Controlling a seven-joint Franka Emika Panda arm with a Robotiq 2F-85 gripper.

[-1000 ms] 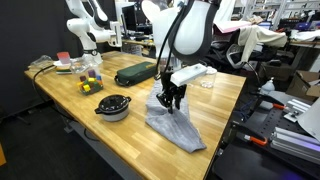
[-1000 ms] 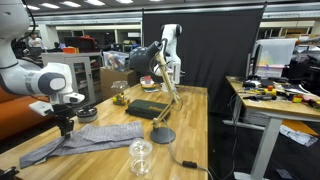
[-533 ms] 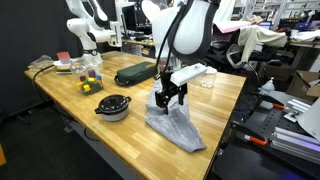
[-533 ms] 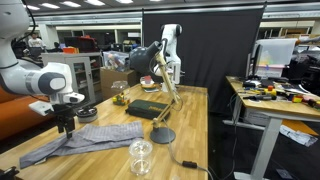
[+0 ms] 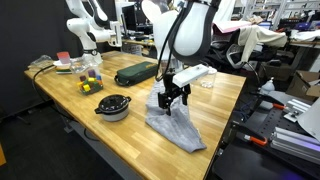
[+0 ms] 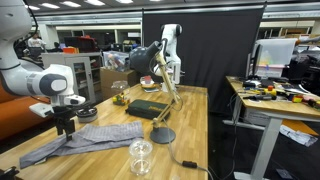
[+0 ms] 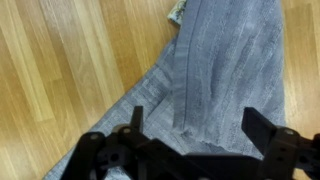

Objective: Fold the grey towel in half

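My gripper grabs the grey towel (image 5: 176, 126) at the end of its raised fold next, leaving the rest flat, to draw that layer over and fold it.
The grey towel (image 5: 176, 126) lies crumpled and partly folded on the wooden table near its front edge; it also shows in an exterior view as a long wrinkled strip (image 6: 88, 139). My gripper (image 5: 172, 100) hangs just above the towel's far end, jaws open, holding nothing. From the side, the gripper (image 6: 65, 126) stands over the towel's middle. In the wrist view the towel (image 7: 222, 62) covers part of the frame with a raised fold running down it and bare wooden table beside it, and my gripper (image 7: 196, 120) has its two black fingers spread wide above the cloth.
A dark bowl (image 5: 113, 106) sits beside the towel, and a dark green zip case (image 5: 135, 73) lies behind it. Small coloured objects (image 5: 90, 84) are farther back. A clear glass (image 6: 141, 156) and a dark disc (image 6: 163, 135) stand near the table edge (image 5: 215, 140).
The jaws have opened wide and let go of the towel, which now rests on the table. The gripper has shifted slightly sideways.
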